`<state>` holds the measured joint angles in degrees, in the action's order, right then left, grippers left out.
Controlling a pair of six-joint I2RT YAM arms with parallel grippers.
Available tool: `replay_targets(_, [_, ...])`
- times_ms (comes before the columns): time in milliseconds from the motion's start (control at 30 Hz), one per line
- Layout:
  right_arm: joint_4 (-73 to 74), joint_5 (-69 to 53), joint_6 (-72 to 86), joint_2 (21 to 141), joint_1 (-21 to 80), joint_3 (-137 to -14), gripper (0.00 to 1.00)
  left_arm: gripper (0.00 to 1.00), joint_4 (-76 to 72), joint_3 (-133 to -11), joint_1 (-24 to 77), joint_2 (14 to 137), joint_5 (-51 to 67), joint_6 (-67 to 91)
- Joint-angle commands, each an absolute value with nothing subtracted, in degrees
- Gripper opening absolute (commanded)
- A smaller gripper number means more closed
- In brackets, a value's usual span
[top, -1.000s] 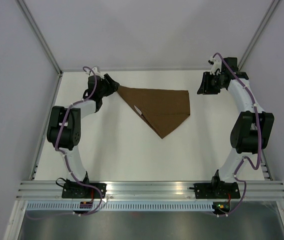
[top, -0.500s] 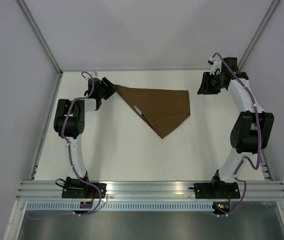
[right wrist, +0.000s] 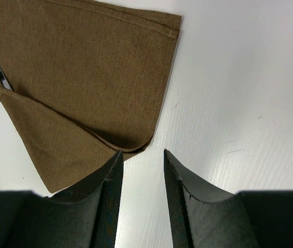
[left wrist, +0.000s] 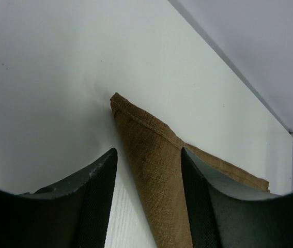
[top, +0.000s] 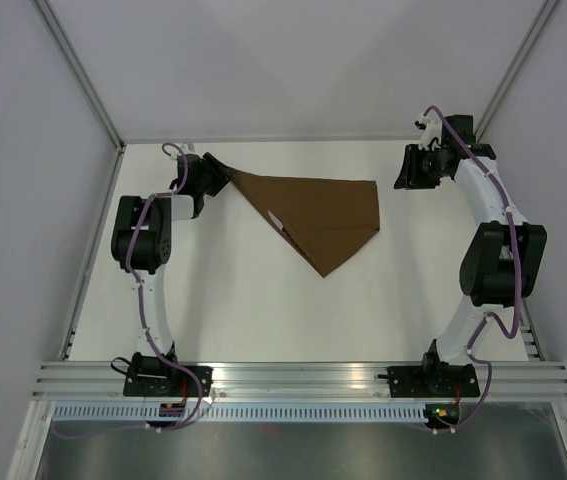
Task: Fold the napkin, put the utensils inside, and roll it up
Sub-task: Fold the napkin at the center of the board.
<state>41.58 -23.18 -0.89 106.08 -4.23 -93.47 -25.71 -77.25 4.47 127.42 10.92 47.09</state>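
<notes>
I need to fold one side of the napkin inward over the knife, so I should next grab the brown napkin (top: 323,215) with my left gripper by its pointed outer corner (top: 233,174).
The brown napkin (top: 323,215) lies folded into a pointed shape at the back middle of the table. Only a sliver of the knife's silver blade (top: 275,220) pokes out at its left fold; the handle is hidden under the cloth. My left gripper (top: 225,177) is open at the napkin's far left corner. In the left wrist view the gripper (left wrist: 148,152) has that corner of the napkin (left wrist: 156,170) between its jaws, which are apart. My right gripper (top: 405,175) is open and empty just right of the napkin. In the right wrist view the gripper (right wrist: 142,152) is over bare table beside the napkin (right wrist: 79,77) and the blade tip (right wrist: 1,77).
The white table (top: 263,310) is walled at the back and on both sides. A metal rail (top: 303,375) with both arm bases runs along the near edge.
The left arm's elbow and forearm have swung in toward the back right, with the gripper staying at the napkin's left corner. The napkin and the right arm have not moved.
</notes>
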Motion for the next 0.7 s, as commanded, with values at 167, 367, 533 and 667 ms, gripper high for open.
replay_targets(167, [41.3, -22.3, -1.2, 106.7, -4.0, -95.2, 0.43, 0.53, -24.9, -80.5, 4.1, 129.3, 9.8, 49.5])
replay_targets(367, [41.7, -22.4, -1.4, 106.8, -3.9, -95.4, 0.43, 0.43, -23.7, -80.9, 4.0, 129.4, 9.6, 48.2])
replay_targets(533, [41.4, -22.3, -1.2, 106.7, -4.0, -95.1, 0.43, 0.30, -25.0, -82.0, 4.0, 131.0, 11.1, 48.9])
replay_targets(667, [41.6, -22.3, -1.1, 106.5, -3.8, -95.1, 0.43, 0.22, -26.3, -82.6, 4.0, 132.1, 12.4, 49.5])
